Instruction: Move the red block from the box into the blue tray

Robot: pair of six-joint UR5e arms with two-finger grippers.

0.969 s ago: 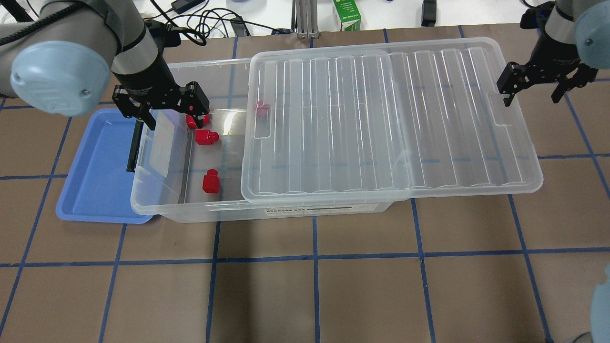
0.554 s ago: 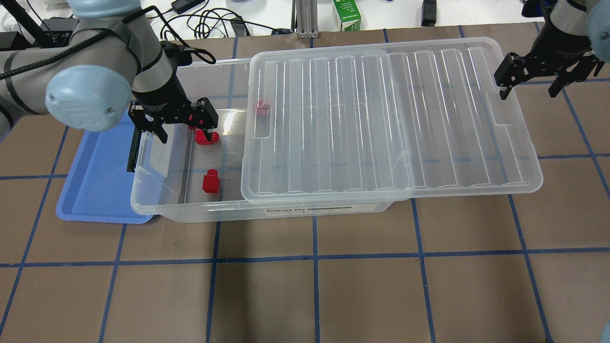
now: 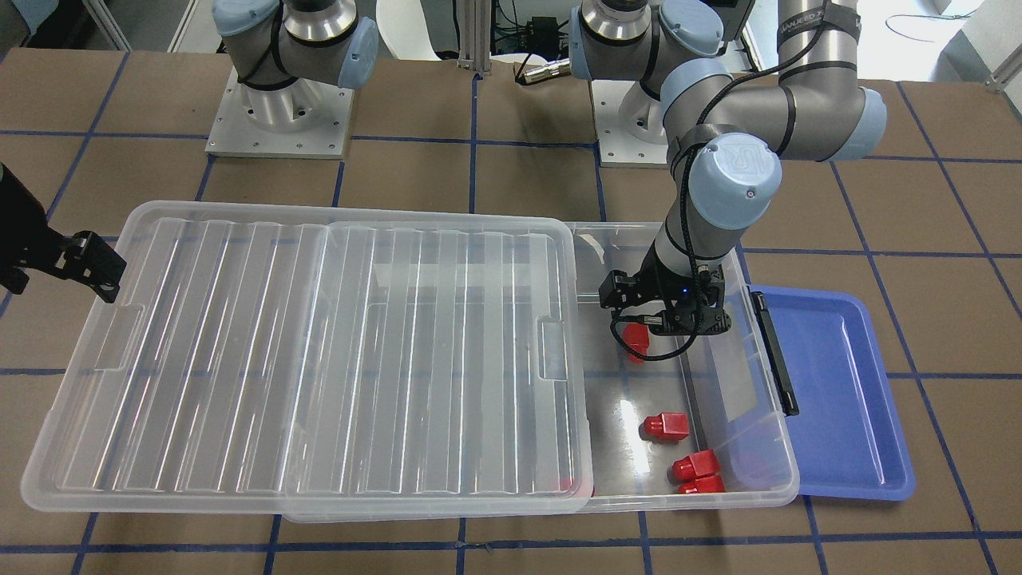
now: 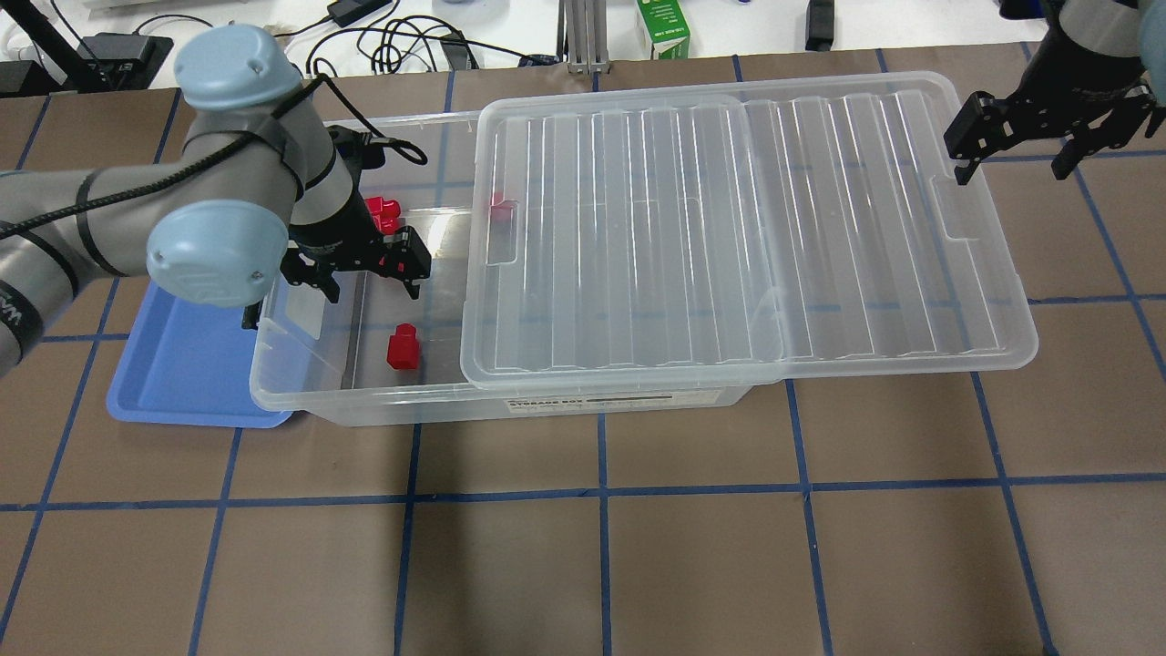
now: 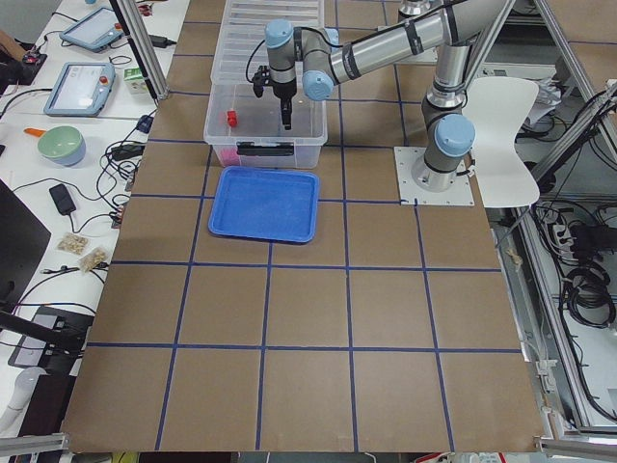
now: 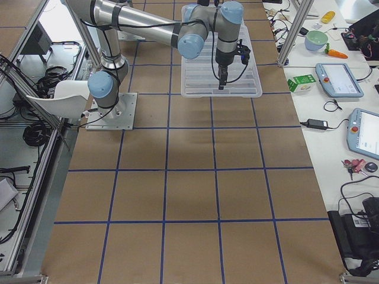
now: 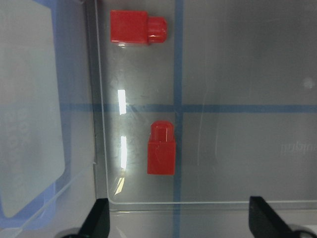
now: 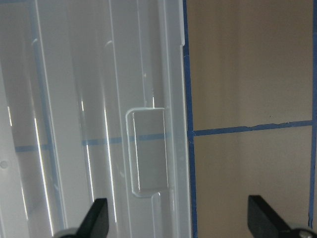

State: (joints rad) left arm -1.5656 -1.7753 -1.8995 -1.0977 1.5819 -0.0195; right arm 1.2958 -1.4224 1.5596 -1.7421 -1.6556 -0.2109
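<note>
I should next grab a red block by its square body (image 3: 636, 346) with my left gripper. Then I can move it into the blue tray (image 3: 843, 402).
My left gripper (image 4: 369, 281) hangs open and empty inside the uncovered end of the clear box (image 4: 364, 399). A red block (image 4: 402, 347) lies on the box floor just beside it. In the left wrist view that red block (image 7: 161, 154) lies a little ahead of my fingertips (image 7: 99, 220), its stub pointing away, and a second block (image 7: 137, 34) lies farther off. Two more blocks (image 3: 695, 465) lie by the far wall. The blue tray (image 4: 182, 364) lies against the box's end and holds nothing. My right gripper (image 4: 1043, 137) is open over the lid's far end (image 8: 147, 151).
The ribbed lid (image 4: 729, 228) is slid aside and covers most of the box, overhanging its right end. Another red block (image 4: 500, 211) shows at the lid's edge. A black clip (image 3: 773, 351) sits on the box end by the tray. Cables and a green carton (image 4: 663, 27) lie beyond the table.
My left gripper has moved mostly downward, staying open. My right gripper has drifted slightly farther away.
</note>
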